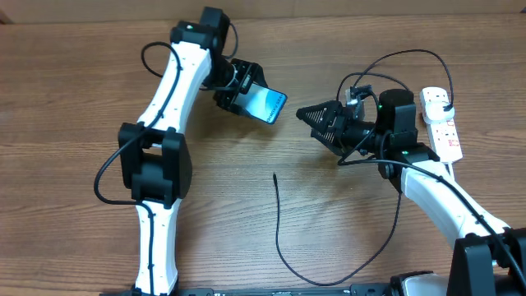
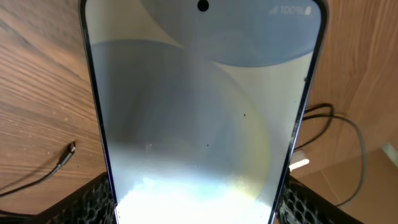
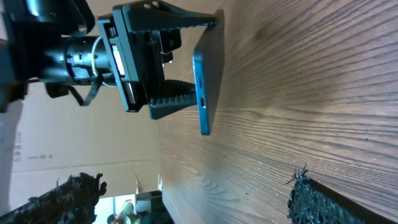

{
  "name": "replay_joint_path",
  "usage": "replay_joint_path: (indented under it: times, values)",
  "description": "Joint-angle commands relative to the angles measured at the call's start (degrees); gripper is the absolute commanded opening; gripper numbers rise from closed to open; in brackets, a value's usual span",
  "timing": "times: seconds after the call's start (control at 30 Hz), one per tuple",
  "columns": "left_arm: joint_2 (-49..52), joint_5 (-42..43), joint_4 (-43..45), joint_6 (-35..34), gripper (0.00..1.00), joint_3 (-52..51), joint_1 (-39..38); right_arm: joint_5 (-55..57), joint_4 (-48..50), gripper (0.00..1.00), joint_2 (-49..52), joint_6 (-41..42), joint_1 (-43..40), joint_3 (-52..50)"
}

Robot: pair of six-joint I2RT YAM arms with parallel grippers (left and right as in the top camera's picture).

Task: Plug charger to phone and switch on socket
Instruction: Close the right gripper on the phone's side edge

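The phone's port end (image 1: pixel 275 108) (image 3: pixel 201 95) needs to be grabbed next by my right gripper, across its flat sides. My left gripper can then take the phone's far end again to plug it in.
My left gripper (image 1: pixel 243 92) is shut on the phone (image 1: pixel 268 104) and holds it tilted above the table, its blue screen lit. In the left wrist view the phone's screen (image 2: pixel 199 112) fills the frame between my fingers. In the right wrist view the phone (image 3: pixel 205 81) shows edge-on, its port facing my right gripper. My right gripper (image 1: pixel 316 115) is open and empty, a short way right of the phone. The charger's connector tip (image 1: pixel 274 175) lies on the table below the phone and also shows in the left wrist view (image 2: pixel 67 155). The socket (image 1: pixel 441 125) lies at the far right.
The charger's thin black cable (image 1: pixel 279 238) runs from the tip toward the front edge, loops right and passes under my right arm. A white plug (image 1: pixel 442 100) sits in the socket's far end. The table is brown wood.
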Motion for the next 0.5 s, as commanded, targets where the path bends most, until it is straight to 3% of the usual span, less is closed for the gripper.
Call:
replay_joint_path:
  times: [0.0, 0.47]
  values:
    - [-0.1, -0.5, -0.1, -1.6, 0.04, 1.8, -1.6, 2.1, -0.4, 1.00, 0.0, -0.7, 1.4, 1.2]
    - [-0.1, 5.0, 0.6, -5.9, 0.04, 1.8, -6.8, 14.4, -4.6, 1.00, 0.0, -1.9, 5.1, 1.2]
